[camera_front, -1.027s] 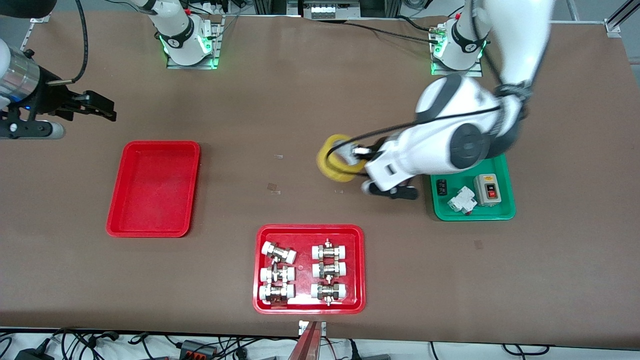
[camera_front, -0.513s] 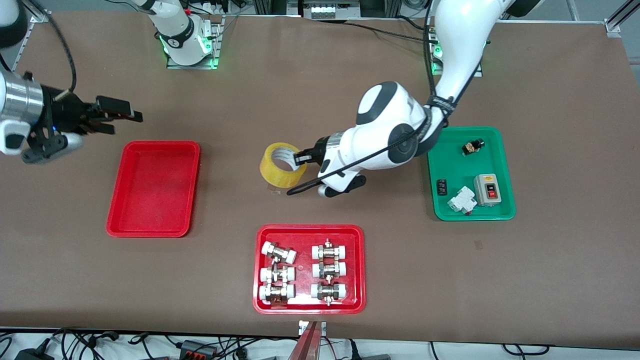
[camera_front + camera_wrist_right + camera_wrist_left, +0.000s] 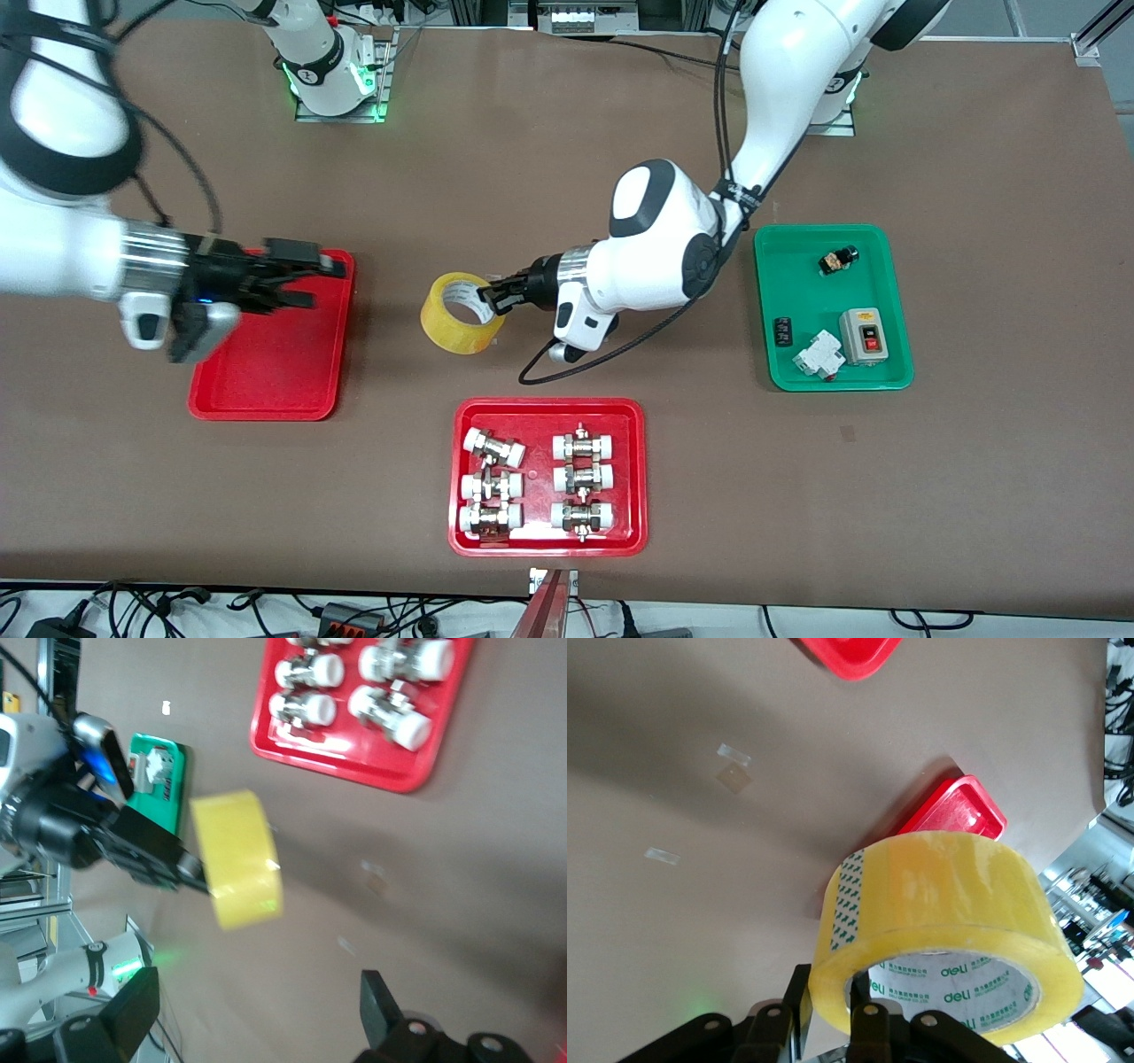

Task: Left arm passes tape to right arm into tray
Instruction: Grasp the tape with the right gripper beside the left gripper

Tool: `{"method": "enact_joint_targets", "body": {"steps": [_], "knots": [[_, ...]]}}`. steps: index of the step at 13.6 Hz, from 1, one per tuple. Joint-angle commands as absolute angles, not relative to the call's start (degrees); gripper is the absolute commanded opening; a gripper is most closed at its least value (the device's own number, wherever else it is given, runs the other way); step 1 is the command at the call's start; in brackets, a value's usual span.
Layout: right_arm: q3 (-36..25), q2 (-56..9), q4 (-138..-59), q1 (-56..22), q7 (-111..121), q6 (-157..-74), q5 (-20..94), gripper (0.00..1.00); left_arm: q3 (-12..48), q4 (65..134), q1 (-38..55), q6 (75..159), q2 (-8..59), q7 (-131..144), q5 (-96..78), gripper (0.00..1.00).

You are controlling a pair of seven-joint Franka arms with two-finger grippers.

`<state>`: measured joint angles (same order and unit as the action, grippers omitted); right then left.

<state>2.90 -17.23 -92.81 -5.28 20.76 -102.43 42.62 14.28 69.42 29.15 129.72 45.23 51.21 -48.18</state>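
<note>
I should next grab the tape by its flat sides [image 3: 436, 314] with my right gripper, to take it over for the red tray [image 3: 278, 367].
The tape [image 3: 461, 315], a yellowish roll with a white core, hangs over the middle of the table. My left gripper [image 3: 492, 295] is shut on its wall, one finger inside the core and one outside. In the left wrist view the tape [image 3: 948, 912] fills the foreground with the left gripper [image 3: 833, 1005] clamped on its rim. My right gripper [image 3: 310, 270] stands open with nothing in it, over the corner of the plain red tray [image 3: 275, 372] and facing the roll across a gap. The right wrist view shows the tape [image 3: 237, 859] well ahead of the open right gripper [image 3: 257, 1005].
A wider red tray [image 3: 461, 416] holding several white-capped fittings lies nearer the front camera than the tape. A green tray [image 3: 780, 372] with switch parts sits toward the left arm's end. A black cable loops under the left wrist.
The left arm has carried the tape from beside the green tray toward the right arm's end. The right arm has swung in from the table's end to over the red tray.
</note>
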Motion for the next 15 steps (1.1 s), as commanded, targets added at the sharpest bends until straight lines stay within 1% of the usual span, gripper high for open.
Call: {"method": "enact_joint_targets", "body": {"steps": [1, 4, 7, 8, 10, 13, 14, 15], "knots": [[2.64, -18.01, -94.48, -7.82, 23.37, -107.47, 45.17, 1.0, 13.89, 63.73, 29.97, 129.81, 47.81, 57.99, -51.94, 0.01], [2.64, -21.35, -94.48, -9.57, 27.42, -111.78, 47.81, 1.0, 13.89, 63.63, 30.41, 129.73, 48.43, 57.75, -51.94, 0.01], [2.64, -23.37, -94.31, -10.63, 27.33, -114.69, 48.07, 1.0, 13.89, 63.63, 30.32, 129.73, 48.6, 56.08, -52.12, 0.01], [2.64, -24.07, -94.22, -10.81, 27.33, -115.48, 49.73, 1.0, 13.89, 63.55, 30.41, 129.81, 48.95, 55.9, -52.03, 0.01], [2.64, -24.43, -94.04, -11.6, 26.9, -115.75, 52.9, 1.0, 13.89, 63.54, 30.32, 129.81, 48.96, 54.5, -52.12, 0.01], [2.64, -24.52, -94.04, -11.43, 26.8, -115.66, 53.17, 1.0, 13.89, 63.54, 30.32, 129.73, 49.04, 54.4, -52.03, 0.01], [2.64, -24.52, -94.04, -11.34, 26.81, -115.66, 53.17, 0.87, 13.89, 63.54, 30.32, 129.73, 49.04, 54.4, -51.94, 0.01], [2.55, -24.52, -94.04, -11.25, 26.81, -115.66, 53.17, 0.69, 13.89, 63.54, 30.32, 129.73, 49.04, 54.4, -51.94, 0.01]]}}
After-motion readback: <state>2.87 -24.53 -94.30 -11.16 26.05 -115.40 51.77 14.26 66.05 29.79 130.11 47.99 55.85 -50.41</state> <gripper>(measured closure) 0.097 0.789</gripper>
